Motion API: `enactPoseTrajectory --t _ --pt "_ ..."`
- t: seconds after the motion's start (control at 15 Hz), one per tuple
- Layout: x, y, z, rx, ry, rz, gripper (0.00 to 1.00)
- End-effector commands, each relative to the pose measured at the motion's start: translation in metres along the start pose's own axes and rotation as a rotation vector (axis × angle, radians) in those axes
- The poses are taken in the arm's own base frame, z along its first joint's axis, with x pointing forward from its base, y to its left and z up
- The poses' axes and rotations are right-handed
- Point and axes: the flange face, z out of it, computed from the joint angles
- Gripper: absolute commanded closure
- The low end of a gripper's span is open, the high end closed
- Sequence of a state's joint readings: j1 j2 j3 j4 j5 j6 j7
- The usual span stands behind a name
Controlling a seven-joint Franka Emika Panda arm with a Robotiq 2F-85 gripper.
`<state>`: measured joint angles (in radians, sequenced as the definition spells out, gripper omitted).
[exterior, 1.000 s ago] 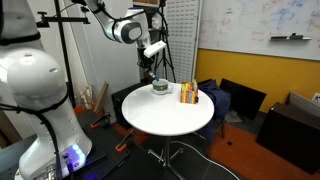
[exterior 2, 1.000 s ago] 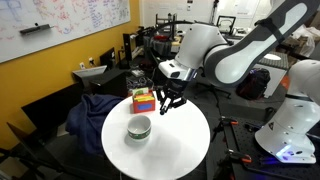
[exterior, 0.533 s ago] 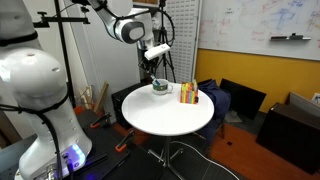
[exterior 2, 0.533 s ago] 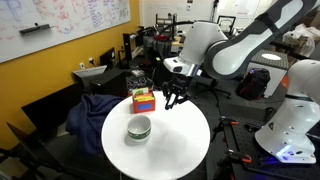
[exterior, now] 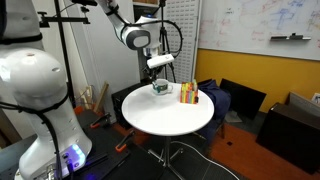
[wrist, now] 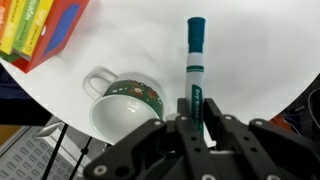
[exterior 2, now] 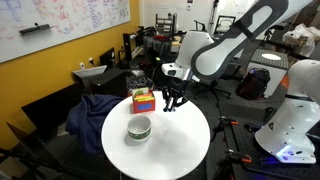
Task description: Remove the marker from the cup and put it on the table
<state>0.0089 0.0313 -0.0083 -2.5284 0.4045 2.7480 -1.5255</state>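
My gripper holds the marker above the table, so the marker would drop beside the green cup if I opened now. My gripper needs to first lower the marker.
My gripper is shut on the marker, a white stick with a teal cap that points away from the fingers over the white table. The green cup, with its white inside and handle, stands to the left of the marker and looks empty. In both exterior views the gripper hangs well above the table, beside the cup. The marker shows as a small teal stick in exterior view 1 but is hard to make out in exterior view 2.
A red box of colourful items stands on the table near the cup. Dark chairs and cluttered stands ring the table. A white robot base stands close by.
The arm has swung a little sideways, carrying the gripper and marker slightly away from the cup, still well above the table. The cup and the box have not moved.
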Motion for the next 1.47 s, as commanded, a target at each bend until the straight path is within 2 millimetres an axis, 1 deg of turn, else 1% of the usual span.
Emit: enactPoseTrajectory --t 0.0,0.2,0.67,0.93,1.27,1.33,1.4 --pt "-0.004 0.019 0.02 0.021 0.015 0.081 0.95" --pt "-0.014 0.027 0.036 0.042 -0.007 0.138 0.95" --pt "-0.04 0.031 0.062 0.086 -0.073 0.322 0.95" --pt "-0.051 0.033 0.071 0.104 -0.115 0.423 0.95" --pt "-0.059 0.039 0.075 0.129 -0.168 0.535 0.95" --pt "-0.059 0.04 0.074 0.135 -0.174 0.548 0.55" --pt "-0.058 0.042 0.074 0.14 -0.181 0.559 0.53"
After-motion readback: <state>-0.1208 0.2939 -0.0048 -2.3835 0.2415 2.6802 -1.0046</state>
